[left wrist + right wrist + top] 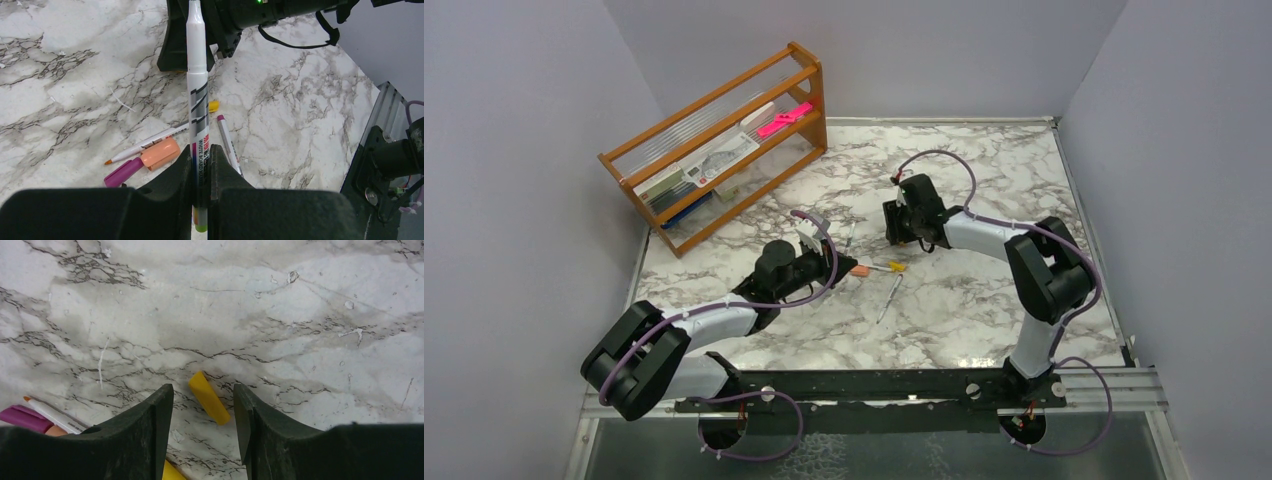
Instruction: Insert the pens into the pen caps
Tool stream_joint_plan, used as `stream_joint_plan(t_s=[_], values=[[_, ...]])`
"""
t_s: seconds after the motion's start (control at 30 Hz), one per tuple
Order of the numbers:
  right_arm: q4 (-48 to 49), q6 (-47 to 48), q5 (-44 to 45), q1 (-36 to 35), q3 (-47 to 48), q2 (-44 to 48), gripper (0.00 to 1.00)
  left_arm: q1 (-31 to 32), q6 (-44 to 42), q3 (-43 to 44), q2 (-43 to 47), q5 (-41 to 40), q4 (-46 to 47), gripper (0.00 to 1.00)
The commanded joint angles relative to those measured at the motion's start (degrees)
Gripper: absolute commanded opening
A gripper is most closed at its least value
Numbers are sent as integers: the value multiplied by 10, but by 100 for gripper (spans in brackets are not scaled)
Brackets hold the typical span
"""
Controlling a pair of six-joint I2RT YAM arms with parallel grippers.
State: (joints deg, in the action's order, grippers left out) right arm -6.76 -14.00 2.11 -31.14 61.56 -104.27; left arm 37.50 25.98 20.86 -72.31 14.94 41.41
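The yellow pen cap's open end has to stay free so the pen can go in. My right gripper should grab the cap across its long sides.
My left gripper (201,150) is shut on a pen (197,75), a white marker with a green end that points away from the right arm. My right gripper (203,390) hangs open just above the table, a fingertip on each side of a loose yellow pen cap (209,397) without touching it. On the marble between the arms lie an orange-pink cap (160,153), a purple cap (123,171), an orange-tipped pen (145,145) with a yellow end (214,105), and a purple-tipped pen (229,142). From above, the left gripper (827,264) and right gripper (896,236) face each other.
A wooden rack (724,145) with stationery and a bright pink flat item (784,118) stands at the back left. A black rail (874,385) with the arm bases runs along the near edge. Grey walls close in the marble table (984,170).
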Motion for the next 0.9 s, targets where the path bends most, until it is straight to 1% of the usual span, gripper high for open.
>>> stream_joint_plan(t_s=[0.0,0.1,0.23,0.5,0.57,0.63,0.73,0.8,0.87], values=[[-20,27,9,-3,15,-6,49,-3,-8,-1,7,-2,0,0],[-34,29,20,-3,23,-11,48,-3,-8,-1,8,0,-2,0],[-46,25,29,-3,29,-16,42,-3,-5,0,9,-1,-6,0],[-63,33,25,-10,42,-39,42,-3,-3,2,8,-2,-9,0],[-69,33,29,-13,46,-42,40,-3,-3,1,7,-2,-10,0],[-73,31,32,-15,46,-44,32,-3,-2,3,7,-2,-10,0],[-76,25,33,-16,43,-40,17,-3,-1,2,7,-2,-11,0],[-76,21,29,-16,39,-36,4,-3,1,2,8,0,-11,0],[-73,15,22,-16,34,-29,2,-3,3,3,8,2,-11,0]])
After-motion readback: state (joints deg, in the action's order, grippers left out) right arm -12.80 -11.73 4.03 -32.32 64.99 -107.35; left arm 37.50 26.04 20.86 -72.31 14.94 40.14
